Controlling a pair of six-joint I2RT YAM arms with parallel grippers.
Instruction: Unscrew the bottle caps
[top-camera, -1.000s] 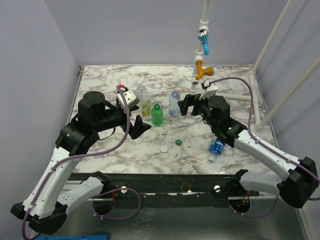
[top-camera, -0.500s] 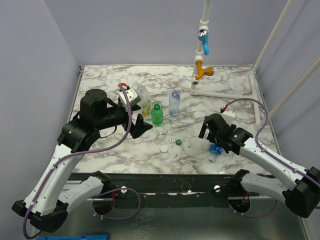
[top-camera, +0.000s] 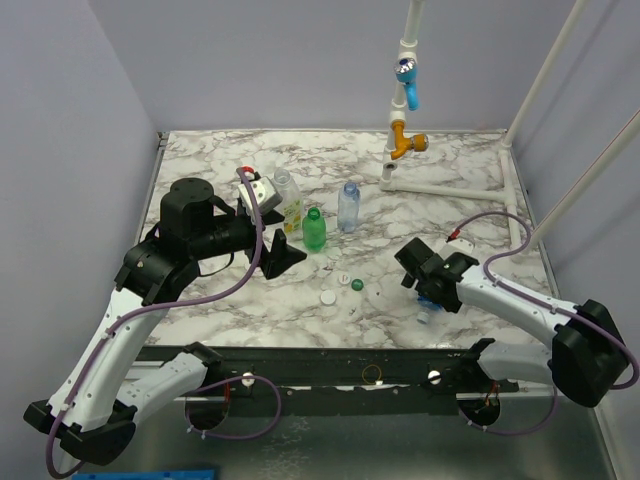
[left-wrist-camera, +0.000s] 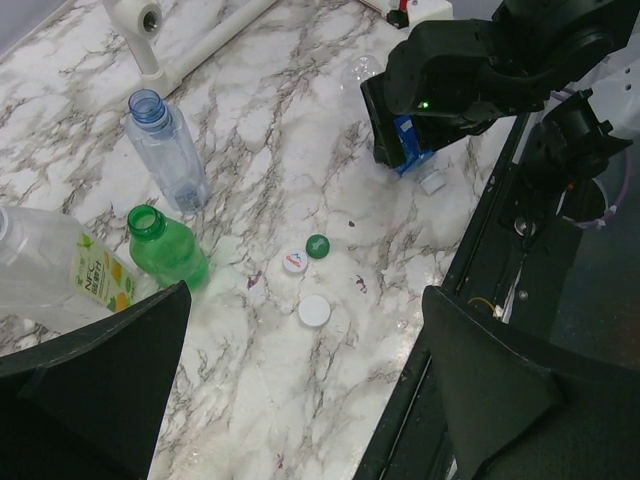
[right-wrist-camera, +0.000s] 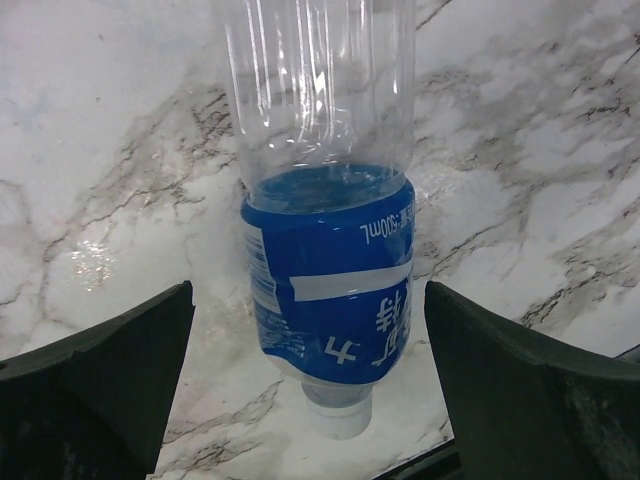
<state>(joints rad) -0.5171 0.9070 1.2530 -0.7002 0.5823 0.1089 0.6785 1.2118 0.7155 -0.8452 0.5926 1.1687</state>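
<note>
I need to move my right gripper lower before I close it on the bottle: the bottle is between both fingers, and its blue label (right-wrist-camera: 330, 290) shows below them.
A small clear bottle with a blue label (right-wrist-camera: 330, 290) lies on the marble, its white cap (right-wrist-camera: 338, 412) on. My right gripper (right-wrist-camera: 318, 390) is open and straddles it, a finger on each side; in the top view the gripper (top-camera: 426, 282) covers most of that bottle (top-camera: 434, 301). The tall clear bottle (top-camera: 288, 205), the green bottle (top-camera: 314, 229) and another small clear bottle (top-camera: 348, 207) stand uncapped. A white cap (top-camera: 327, 297), a green cap (top-camera: 357, 285) and a red-printed white cap (top-camera: 344, 279) lie loose. My left gripper (top-camera: 277, 252) is open and empty above the table (left-wrist-camera: 310, 390).
A white pipe with a blue valve (top-camera: 407, 85) and an orange valve (top-camera: 405, 140) stands at the back right, with a white pipe frame (top-camera: 450, 185) along the table. The black front rail (top-camera: 330, 365) lies just past the lying bottle's cap.
My right arm has swung from beside the standing small clear bottle to the front right and come down over the lying blue-label bottle. My left arm has barely moved.
</note>
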